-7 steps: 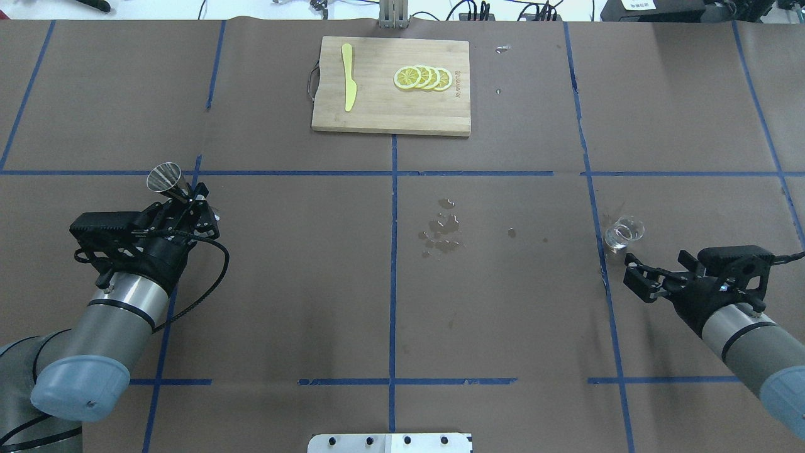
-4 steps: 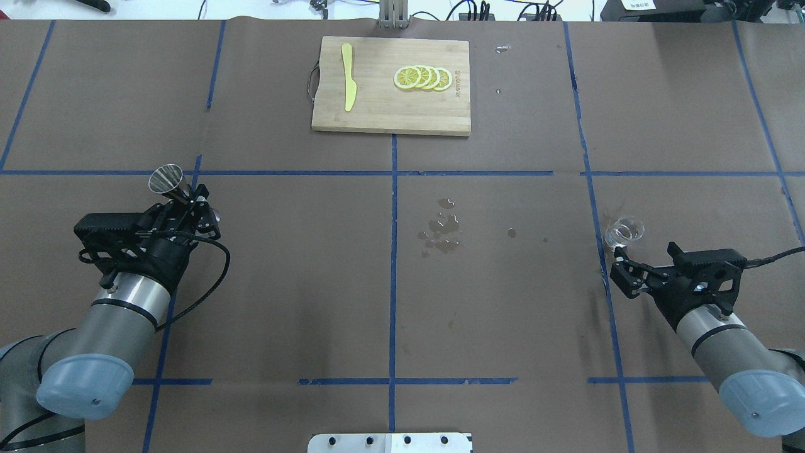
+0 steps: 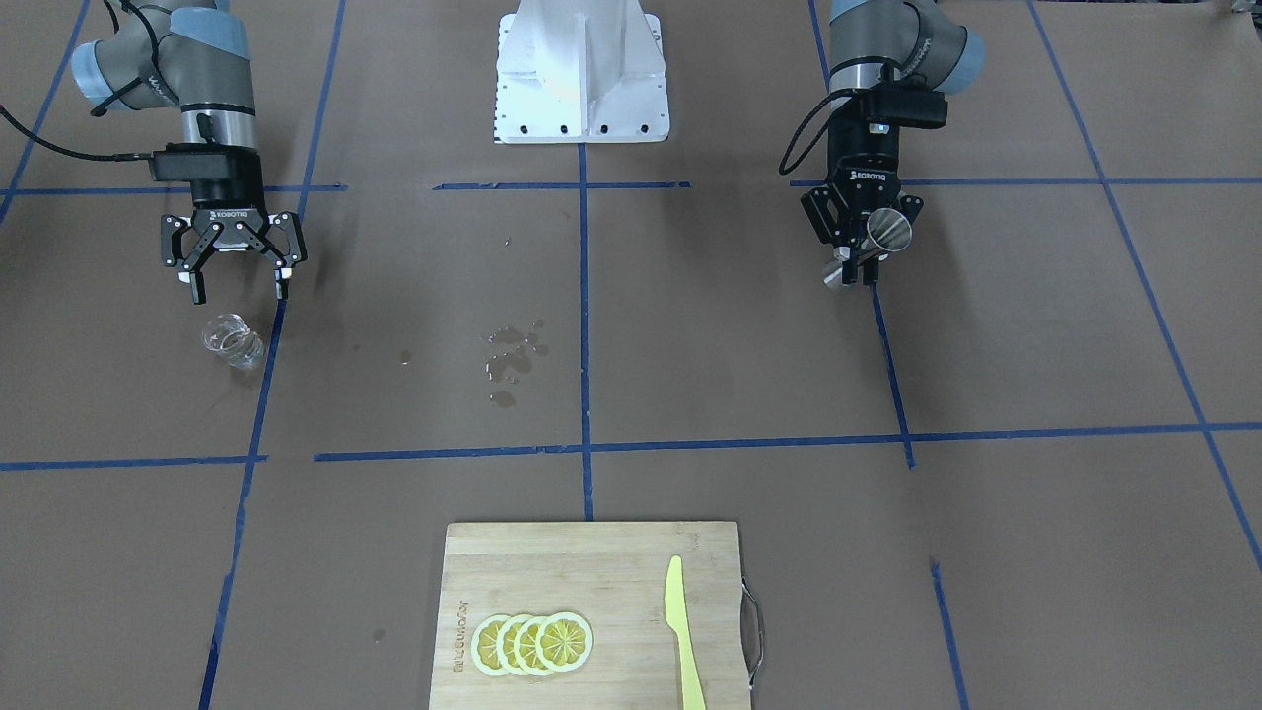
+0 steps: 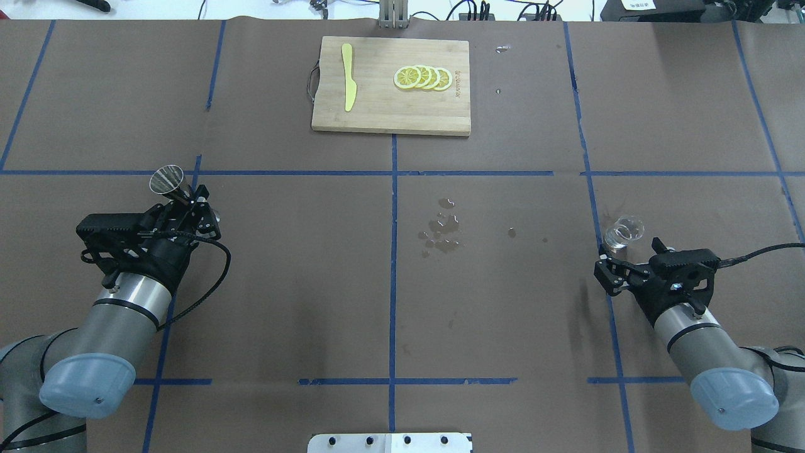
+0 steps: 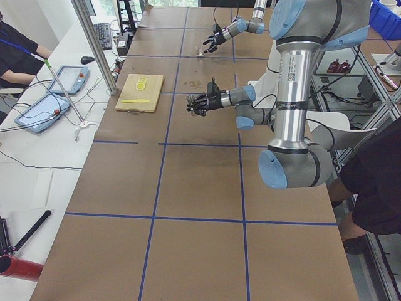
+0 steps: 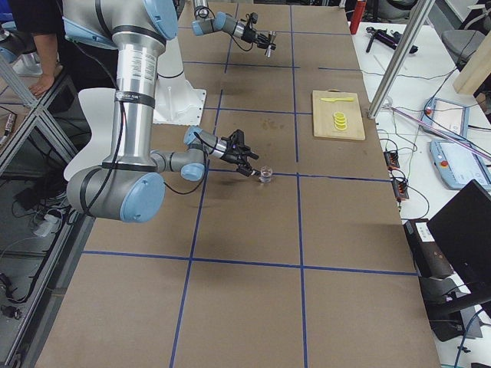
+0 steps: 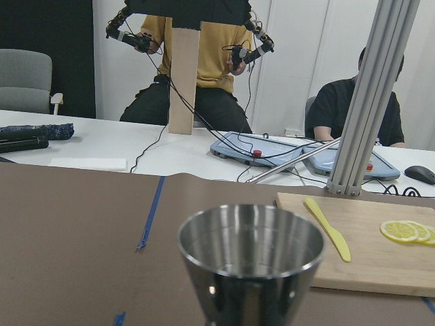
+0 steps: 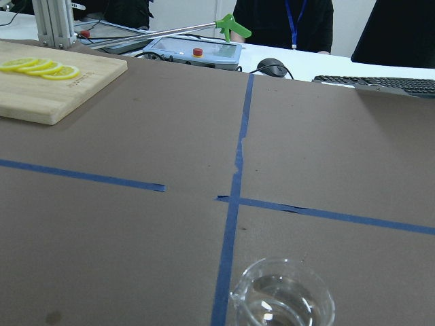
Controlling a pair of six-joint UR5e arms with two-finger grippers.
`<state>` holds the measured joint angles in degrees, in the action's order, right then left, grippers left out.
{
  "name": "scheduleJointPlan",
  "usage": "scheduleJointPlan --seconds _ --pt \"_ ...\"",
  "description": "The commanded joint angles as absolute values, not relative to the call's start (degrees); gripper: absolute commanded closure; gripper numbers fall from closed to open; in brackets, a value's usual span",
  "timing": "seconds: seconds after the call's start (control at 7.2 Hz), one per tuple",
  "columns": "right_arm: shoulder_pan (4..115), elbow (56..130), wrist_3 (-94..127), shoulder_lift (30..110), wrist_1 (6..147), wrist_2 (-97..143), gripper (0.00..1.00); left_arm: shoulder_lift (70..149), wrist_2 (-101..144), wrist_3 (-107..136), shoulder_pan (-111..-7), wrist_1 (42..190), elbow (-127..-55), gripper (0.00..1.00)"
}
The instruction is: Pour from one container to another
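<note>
My right gripper reaches the open glass beaker next and grabs it upright by its sides, since clear liquid (image 8: 280, 311) sits loose in the beaker.
A steel cup (image 4: 166, 178) sits in my left gripper (image 4: 190, 202), which is shut on its lower part; the same steel cup (image 3: 892, 229) shows at the right of the front-facing view and fills the left wrist view (image 7: 251, 261), mouth up. A small clear glass beaker (image 4: 624, 231) with a little clear liquid stands on the table at the right. My right gripper (image 4: 629, 260) is open just short of it, nothing between its fingers. In the front-facing view, the right gripper (image 3: 237, 284) hangs above the glass beaker (image 3: 234, 342). The beaker (image 8: 282, 302) lies low in the right wrist view.
A wooden cutting board (image 4: 377, 113) at the far middle carries several lemon slices (image 4: 422, 77) and a yellow knife (image 4: 348, 77). Spilled drops (image 4: 442, 228) wet the brown table cover at the centre. Blue tape lines cross the table.
The right arm swung round and its open gripper moved left and closer to the glass beaker. The left gripper with the steel cup hardly moved.
</note>
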<state>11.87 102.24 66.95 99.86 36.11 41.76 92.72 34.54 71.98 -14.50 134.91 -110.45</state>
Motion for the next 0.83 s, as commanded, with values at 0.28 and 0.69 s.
scheduleJointPlan --seconds 0.28,0.69 --pt "12.4 94.9 60.9 99.3 25.4 40.2 0.0 92.8 34.5 72.1 -14.5 135.0 -110.4 1.0" --pt "15.3 93.1 59.9 95.6 25.5 40.3 0.0 92.7 34.5 72.2 -14.5 134.9 -110.2 1.0"
